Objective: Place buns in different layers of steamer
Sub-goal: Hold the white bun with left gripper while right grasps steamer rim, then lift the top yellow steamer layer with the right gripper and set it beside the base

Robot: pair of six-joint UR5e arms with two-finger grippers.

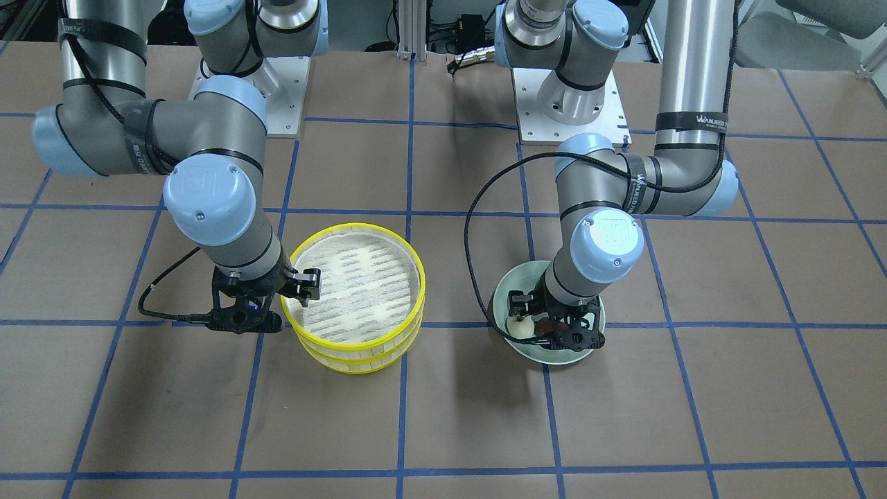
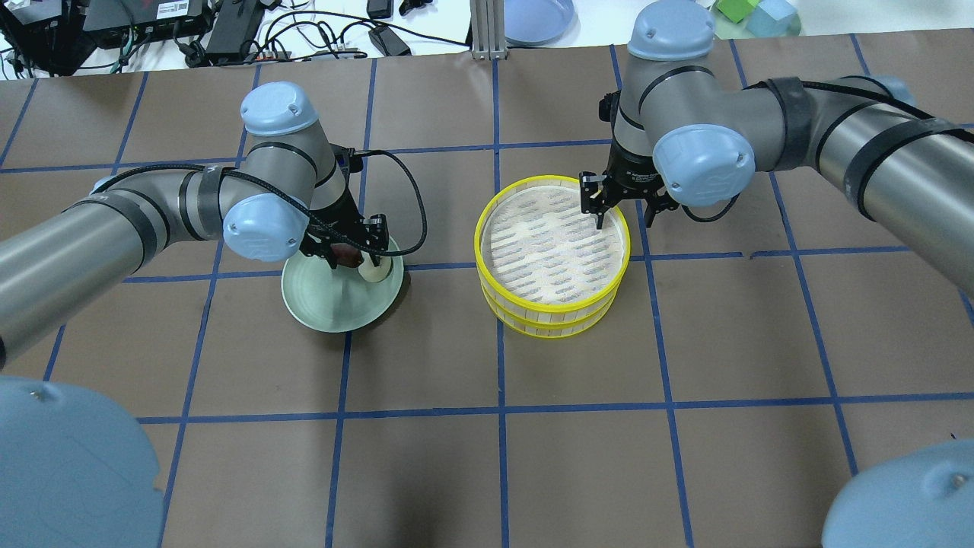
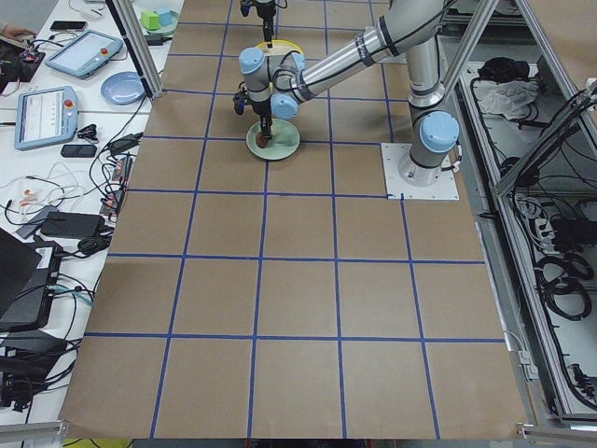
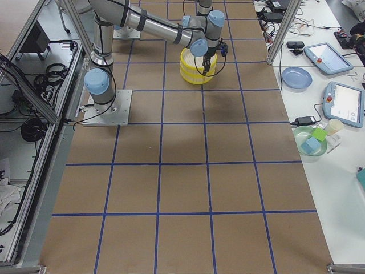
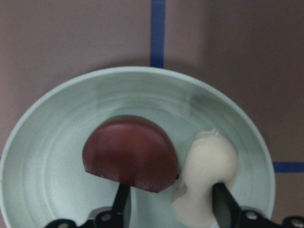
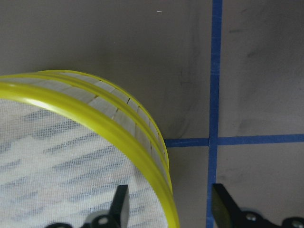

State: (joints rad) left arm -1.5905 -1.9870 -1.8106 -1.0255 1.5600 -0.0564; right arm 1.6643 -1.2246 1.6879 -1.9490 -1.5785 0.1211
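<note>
The left gripper should fill one layer of the steamer, so it needs to grab the cream-white bun next, by its narrow middle (image 5: 202,183).
Two steamer layers (image 2: 553,308) with yellow rims stand stacked at the table's middle, the mesh floor of the top one bare. They also show in the front view (image 1: 360,344). My right gripper (image 2: 622,213) is open and straddles the top layer's rim (image 6: 142,156), one finger inside and one outside. A dark reddish-brown bun (image 5: 130,159) and a cream-white bun (image 5: 209,166) lie side by side on the pale green plate (image 5: 47,156). My left gripper (image 5: 172,206) is open low over the plate, holding nothing, one finger by each bun.
The plate (image 2: 331,304) sits about one grid square to the left of the steamer stack in the overhead view. A black cable loops from each wrist. Brown table with blue tape grid all around; tablets, cables and bowls lie beyond the far edge.
</note>
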